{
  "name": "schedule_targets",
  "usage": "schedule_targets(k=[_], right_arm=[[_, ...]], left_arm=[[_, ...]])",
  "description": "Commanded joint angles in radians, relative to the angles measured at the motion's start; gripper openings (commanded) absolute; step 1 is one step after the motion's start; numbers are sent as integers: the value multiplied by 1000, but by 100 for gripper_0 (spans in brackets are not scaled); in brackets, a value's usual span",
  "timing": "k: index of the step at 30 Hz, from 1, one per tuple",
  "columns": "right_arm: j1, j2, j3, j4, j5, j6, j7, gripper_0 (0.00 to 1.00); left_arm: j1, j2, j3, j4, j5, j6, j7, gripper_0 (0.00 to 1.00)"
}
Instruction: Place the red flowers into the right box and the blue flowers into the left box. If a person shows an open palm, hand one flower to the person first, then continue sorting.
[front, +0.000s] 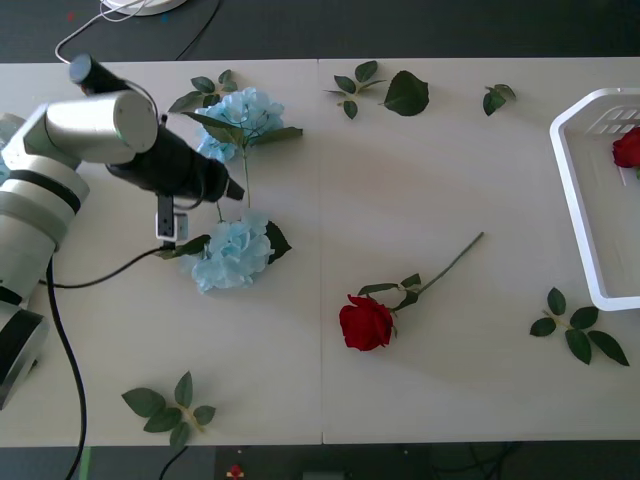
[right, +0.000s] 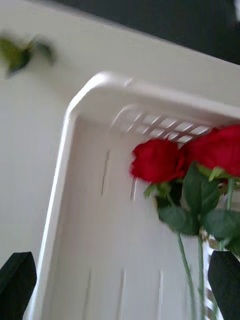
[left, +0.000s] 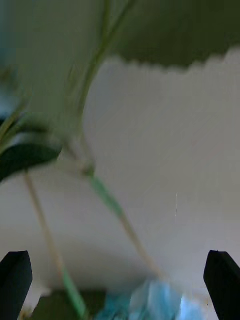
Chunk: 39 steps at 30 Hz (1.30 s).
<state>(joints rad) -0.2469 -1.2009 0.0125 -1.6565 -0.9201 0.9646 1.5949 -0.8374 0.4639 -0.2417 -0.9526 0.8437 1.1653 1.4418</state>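
I should grab the blue flower by its thin bare stem (front: 248, 183) next with my left gripper, because soft petals and leaves spread wide at the bloom.
Two blue flowers lie at the table's left: one (front: 240, 115) farther back, one (front: 232, 252) nearer. My left gripper (front: 228, 190) hovers between them over their thin stems (left: 107, 200), open, with pale blue petals (left: 150, 302) just below its black fingertips (left: 15, 275). A red flower (front: 366, 323) lies at mid-table, stem pointing right and back. The right box (front: 572, 190) stands at the right edge with a red flower (front: 628, 148) in it. My right gripper (right: 120, 280) hangs open above that box (right: 65, 165), over two red flowers (right: 157, 160) inside. The left box is out of view.
Loose green leaf sprigs lie at the back centre (front: 405, 93), back right (front: 497, 97), front left (front: 168, 408) and in front of the right box (front: 578, 328). A black cable (front: 60, 330) trails along the left arm. The table's front edge is close.
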Motion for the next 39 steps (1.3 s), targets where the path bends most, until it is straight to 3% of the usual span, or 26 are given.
schedule_targets(k=[1, 9, 10, 11, 12, 15, 19, 30, 39], right_arm=[[69, 0, -71, -178, 26, 68, 257, 100], [67, 116, -22, -376, 110, 123, 760, 100], [58, 126, 14, -401, 135, 123, 827, 100], [58, 126, 14, -401, 135, 123, 827, 100], [41, 135, 84, -439, 188, 118, 905, 100], [-6, 138, 219, -476, 288, 118, 1004, 100], [-66, 138, 386, -485, 386, 115, 1110, 100], [-210, 146, 735, -463, 484, 149, 1110, 100], [-353, 297, 880, -362, 463, 312, 1110, 100]], left_arm=[[-52, -16, -39, 57, 21, -49, -75, 100], [-51, -16, -44, 64, 5, -73, -90, 100], [-51, -16, -44, 64, 3, -78, -97, 88], [-51, -16, -44, 64, 3, -78, -97, 88], [-51, -18, -42, 64, 2, -85, -100, 48], [-51, -18, -42, 64, -2, -102, -112, 0], [-51, -16, -42, 64, -6, -113, -112, 0], [-48, -16, -42, 64, -20, -118, -135, 0], [-48, -14, -42, 64, -64, -107, -138, 0]])
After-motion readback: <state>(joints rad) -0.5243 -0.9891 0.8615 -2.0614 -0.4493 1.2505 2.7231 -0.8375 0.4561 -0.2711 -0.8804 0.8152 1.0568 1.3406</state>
